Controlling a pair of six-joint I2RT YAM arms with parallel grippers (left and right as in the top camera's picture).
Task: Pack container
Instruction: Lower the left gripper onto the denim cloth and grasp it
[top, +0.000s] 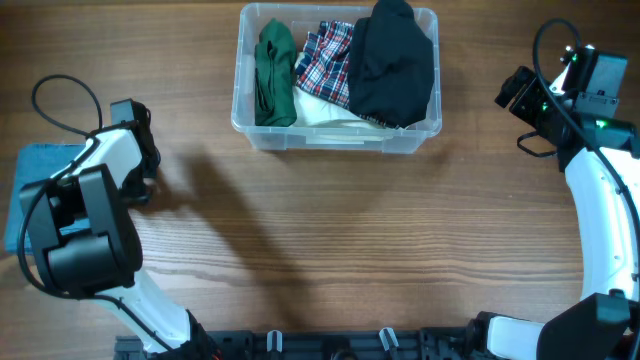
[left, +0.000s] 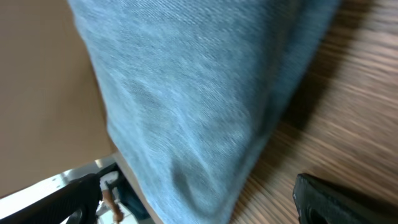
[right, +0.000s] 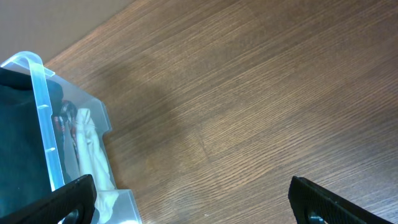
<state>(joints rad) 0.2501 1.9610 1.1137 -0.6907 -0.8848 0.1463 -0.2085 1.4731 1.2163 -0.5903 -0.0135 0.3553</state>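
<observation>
My left gripper should grab the folded blue garment by its side (left: 194, 144) nearest the container next. Then it can pack the garment into the container still folded.
The clear container (top: 249, 118) stands at the table's far middle. It holds a green garment (top: 274, 75), a plaid one (top: 328, 62), a black one (top: 395, 65) and a white one (top: 320, 112). A folded light-blue garment (top: 28, 190) lies at the left table edge. In the left wrist view my left gripper (left: 199, 206) hangs open just above that blue garment (left: 199, 93), one finger to each side of it. My right gripper (top: 518, 112) is open over bare wood to the right of the container (right: 43, 124), holding nothing.
The left arm (top: 110, 160) covers part of the blue garment from above. The table's left edge (left: 118, 155) runs close beside that garment, with floor beyond. Bare wood (right: 249, 112) lies under the right gripper.
</observation>
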